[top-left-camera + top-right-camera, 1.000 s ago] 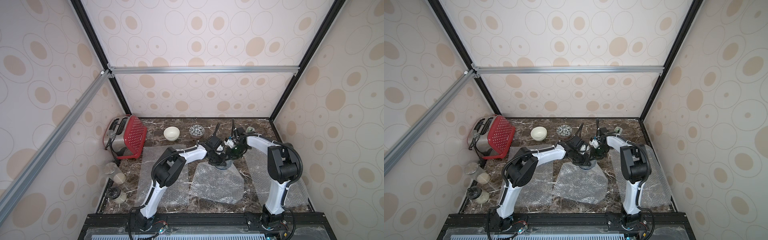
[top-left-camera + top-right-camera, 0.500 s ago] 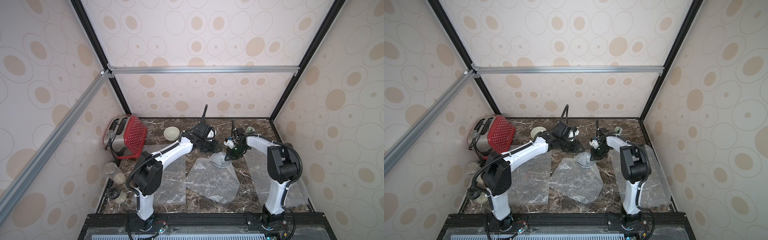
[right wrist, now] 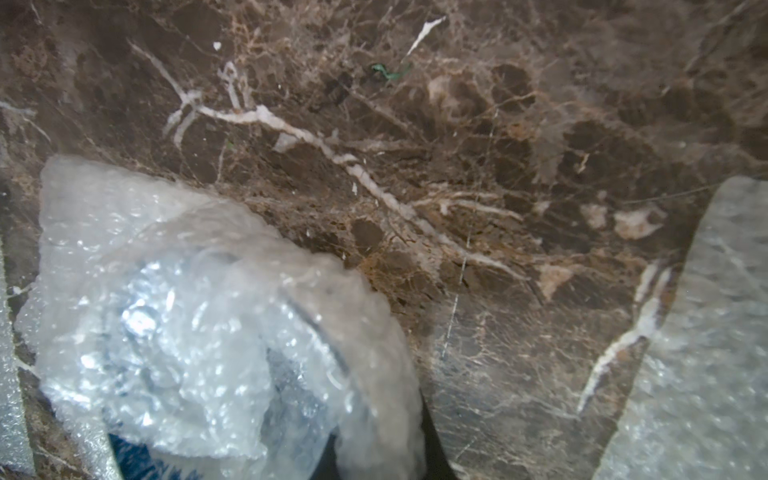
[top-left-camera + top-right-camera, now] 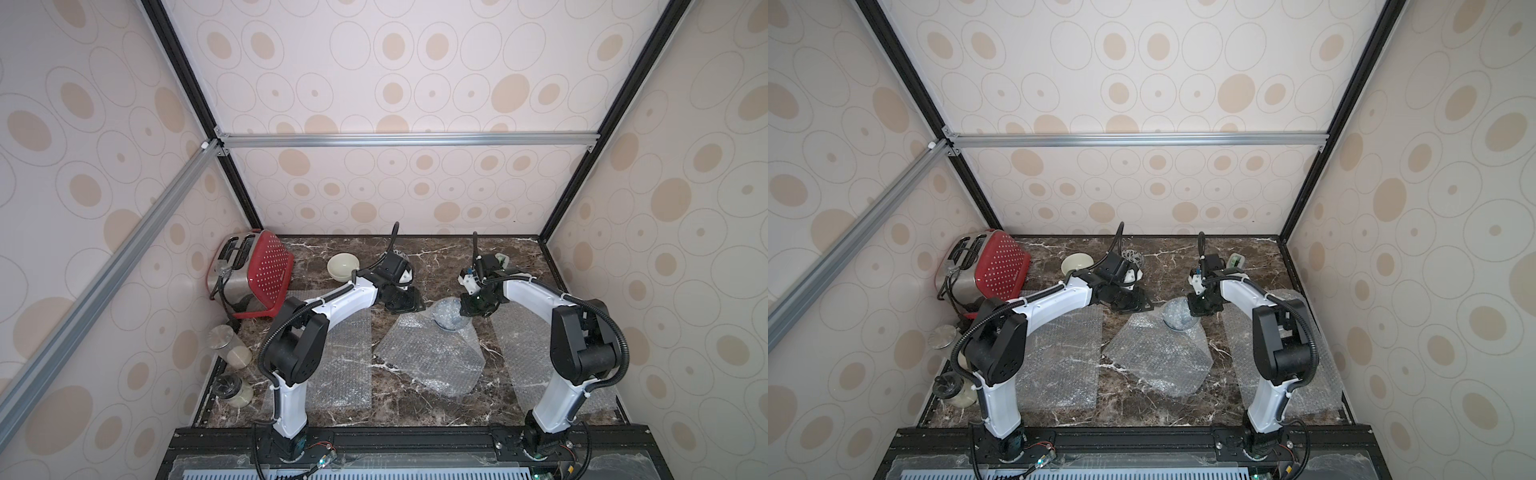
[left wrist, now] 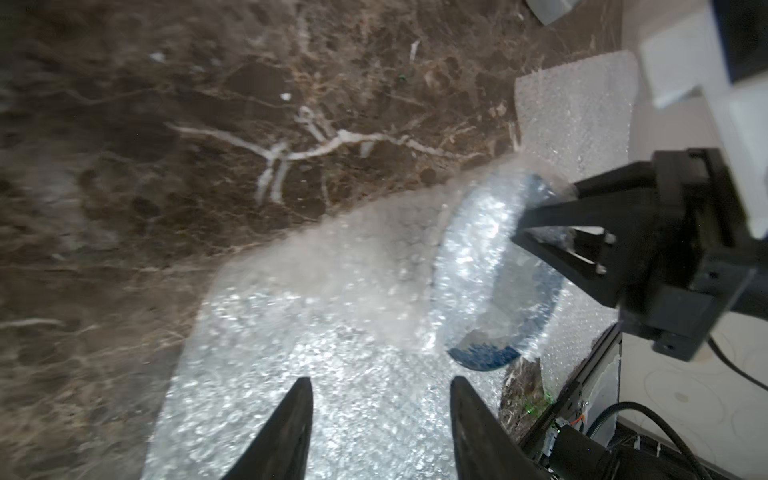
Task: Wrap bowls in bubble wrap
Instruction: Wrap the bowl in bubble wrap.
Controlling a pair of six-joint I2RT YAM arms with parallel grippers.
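My left gripper grabs the loose edge of the middle bubble wrap next, opposite my right gripper, to fold it over the bowl.
The blue-patterned bowl (image 4: 448,316) stands tilted at the far corner of the middle bubble wrap (image 4: 432,357), with a flap of wrap folded over it. My right gripper (image 4: 463,309) is shut on the bowl's rim through the wrap; the right wrist view shows the fold pinched between its jaws (image 3: 378,444). My left gripper (image 4: 409,305) hovers open just left of the bowl, over the sheet (image 5: 380,415), holding nothing. The cream bowl (image 4: 343,266) sits at the back. The leaf-patterned bowl (image 4: 1134,257) peeks out behind the left wrist.
Flat bubble wrap sheets lie at the left (image 4: 345,361) and right (image 4: 528,345). A red toaster (image 4: 253,274) stands at the back left, with two glass jars (image 4: 230,351) (image 4: 232,388) along the left wall. A small white-green item (image 4: 502,259) sits in the back right corner.
My left gripper let go at the bowl, opened and swung back to the left, away from the bowl. The right gripper kept its hold and tilted the bowl.
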